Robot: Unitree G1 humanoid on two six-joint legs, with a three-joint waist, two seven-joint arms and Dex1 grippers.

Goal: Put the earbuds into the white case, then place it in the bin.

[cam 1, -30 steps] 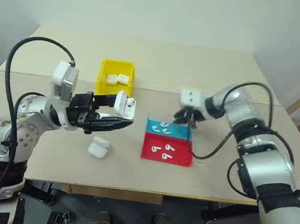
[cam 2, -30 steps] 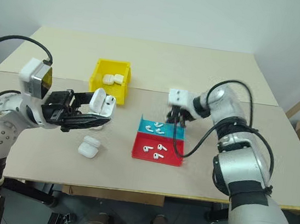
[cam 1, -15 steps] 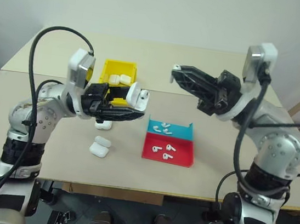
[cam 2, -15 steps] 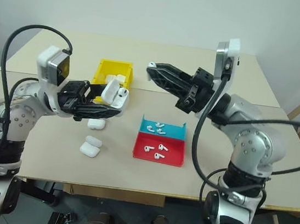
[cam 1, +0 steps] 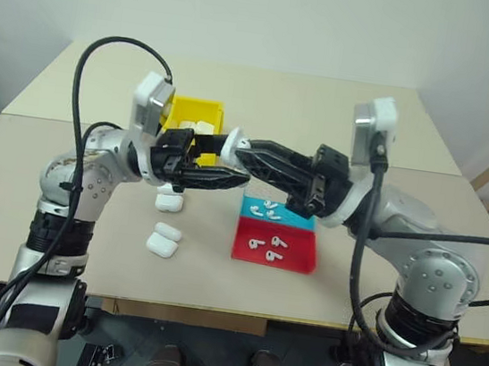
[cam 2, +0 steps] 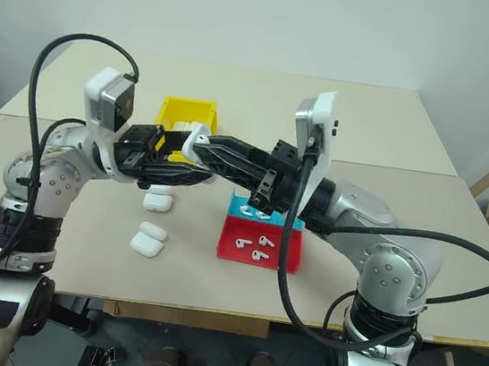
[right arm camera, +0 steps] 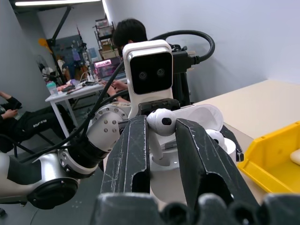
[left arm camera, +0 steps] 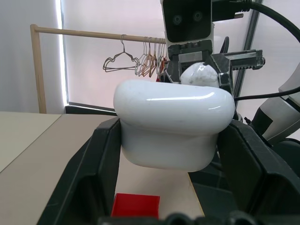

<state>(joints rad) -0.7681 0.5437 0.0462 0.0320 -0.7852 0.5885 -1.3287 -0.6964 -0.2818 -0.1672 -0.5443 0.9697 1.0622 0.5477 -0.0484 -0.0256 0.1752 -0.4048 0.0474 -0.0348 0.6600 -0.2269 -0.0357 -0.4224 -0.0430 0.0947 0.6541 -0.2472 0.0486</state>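
The earbud's stem stands in the slot point(right arm camera: 162, 162) below my right gripper's fingers, so the earbud would rest in the case. It is time for my right gripper to release the earbud.
My left gripper point(cam 1: 231, 169) is shut on the white case point(left arm camera: 173, 123), held with its lid open above the table in front of the yellow bin point(cam 1: 174, 116). My right gripper point(right arm camera: 162, 129) is shut on one of the earbuds point(right arm camera: 161, 120), with its tips right at the open case point(right arm camera: 165, 174). A second earbud point(right arm camera: 216, 136) sits inside the case. From the head views the two grippers meet tip to tip, the right gripper point(cam 1: 243, 150) reaching in from the right. More earbuds point(cam 1: 269, 244) lie in the red-and-blue tray point(cam 1: 296, 258).
Two closed white cases point(cam 1: 163, 243) lie on the table below my left gripper. The bin holds white cases point(cam 1: 201, 126). People sit at a desk point(right arm camera: 70, 91) behind the table.
My right arm rose from the tray and swung left, bringing an earbud to the case. My left gripper carried the case a little to the right.
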